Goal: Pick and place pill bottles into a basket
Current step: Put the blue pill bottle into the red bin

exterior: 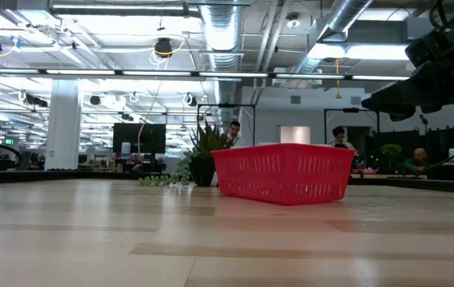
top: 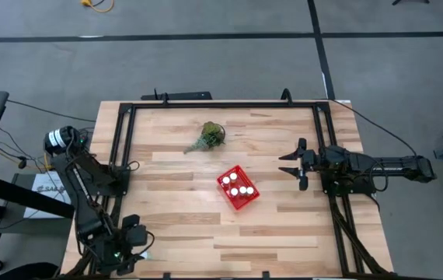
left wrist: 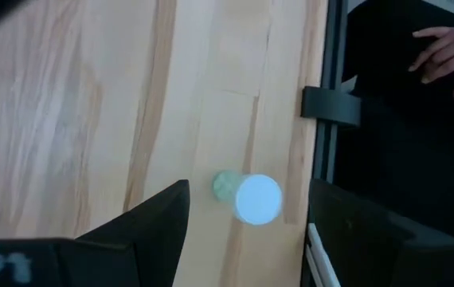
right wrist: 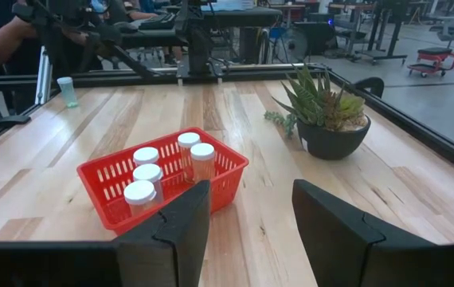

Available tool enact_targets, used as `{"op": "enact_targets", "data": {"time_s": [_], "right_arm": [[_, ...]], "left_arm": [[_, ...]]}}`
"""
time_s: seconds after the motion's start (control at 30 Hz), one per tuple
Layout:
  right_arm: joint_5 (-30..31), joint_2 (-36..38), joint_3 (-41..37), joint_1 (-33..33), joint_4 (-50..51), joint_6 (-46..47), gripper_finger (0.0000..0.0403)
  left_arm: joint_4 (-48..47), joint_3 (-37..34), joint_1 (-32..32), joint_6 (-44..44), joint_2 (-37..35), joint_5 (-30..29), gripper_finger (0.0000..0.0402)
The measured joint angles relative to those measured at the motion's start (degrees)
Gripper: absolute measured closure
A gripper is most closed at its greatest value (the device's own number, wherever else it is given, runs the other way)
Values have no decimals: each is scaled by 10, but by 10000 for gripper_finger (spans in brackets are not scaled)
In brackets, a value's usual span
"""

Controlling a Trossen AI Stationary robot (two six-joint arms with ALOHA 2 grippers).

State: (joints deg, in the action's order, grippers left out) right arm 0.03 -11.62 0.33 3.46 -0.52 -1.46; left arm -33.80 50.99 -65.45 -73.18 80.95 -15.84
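My left gripper's fingers are still above the white cap of the pill bottle on the wood, so it lowers before it closes; closing now would miss.
The red basket sits mid-table and holds several white-capped pill bottles, standing upright; it also shows in the low view. One more pill bottle stands on the wood at the table's near left corner, by the frame rail, and shows far off in the right wrist view. My left gripper is open above this bottle, a finger on either side, touching nothing. My right gripper is open and empty to the right of the basket, pointing at it.
A green leafy plant in a dark pot stands behind the basket toward the far edge. A black frame rail runs along the table's edge beside the lone bottle. A person's hand shows beyond that rail.
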Motion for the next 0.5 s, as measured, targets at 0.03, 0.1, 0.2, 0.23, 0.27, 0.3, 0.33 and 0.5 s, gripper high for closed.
{"op": "enact_targets", "data": {"time_s": [0.03,0.1,0.2,0.23,0.27,0.3,0.33,0.5], "right_arm": [[0,0,0,0,0,0,230],[0,0,0,0,0,0,230],[0,0,0,0,0,0,230],[0,0,0,0,0,0,230],[0,0,0,0,0,0,230],[0,0,0,0,0,0,230],[0,0,0,0,0,0,230],[0,0,0,0,0,0,230]], "left_arm": [[2,0,0,-1,5,0,155],[4,0,0,-2,22,5,155],[-1,10,0,0,54,34,155],[-5,16,1,5,63,38,155],[-11,24,1,7,69,39,155],[-18,33,1,9,75,39,155],[-24,40,1,10,81,39,155],[-69,74,1,10,102,35,155]]}}
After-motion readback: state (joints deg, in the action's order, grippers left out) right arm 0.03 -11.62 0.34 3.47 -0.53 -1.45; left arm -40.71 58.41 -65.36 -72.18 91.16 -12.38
